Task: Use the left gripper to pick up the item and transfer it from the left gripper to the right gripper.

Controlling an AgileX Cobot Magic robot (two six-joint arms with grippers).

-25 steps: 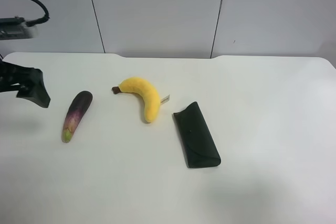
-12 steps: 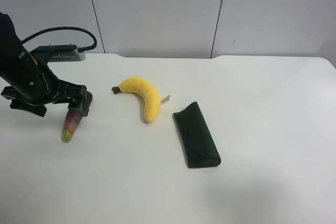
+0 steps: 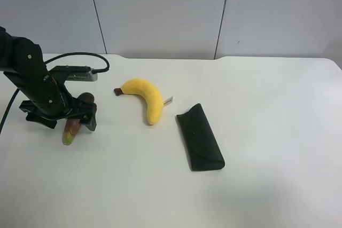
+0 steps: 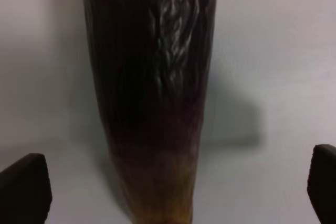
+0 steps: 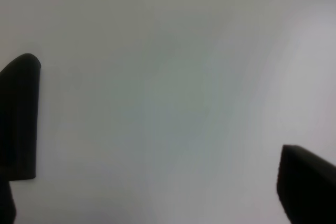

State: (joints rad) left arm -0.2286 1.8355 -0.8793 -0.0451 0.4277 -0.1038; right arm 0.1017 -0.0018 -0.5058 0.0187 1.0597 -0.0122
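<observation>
My left gripper picks up the eggplant near its green stem end next, which leaves the toy eggplant's rounded purple end (image 3: 85,97) free for my right gripper.
The toy eggplant (image 3: 71,129) lies on the white table at the exterior high view's left, dark purple with a green stem end toward the front. The left gripper (image 3: 63,120) is down over it, its black fingers straddling the eggplant's middle, so much of it is hidden. In the left wrist view the eggplant (image 4: 155,93) fills the centre, and the two fingertips (image 4: 23,192) sit far apart on either side without touching it; the gripper is open. The right gripper (image 5: 168,150) shows only in the right wrist view, open and empty over blank white surface.
A yellow banana (image 3: 145,97) lies to the right of the eggplant. A dark green flat case (image 3: 200,138) lies further right, near the middle. The table's back edge (image 3: 171,57) meets a grey panelled wall. A black cable (image 3: 80,55) arcs off the left arm.
The left arm has swung in from the view's left edge and come down over the eggplant, its open fingers now on either side of it. The eggplant has not moved.
</observation>
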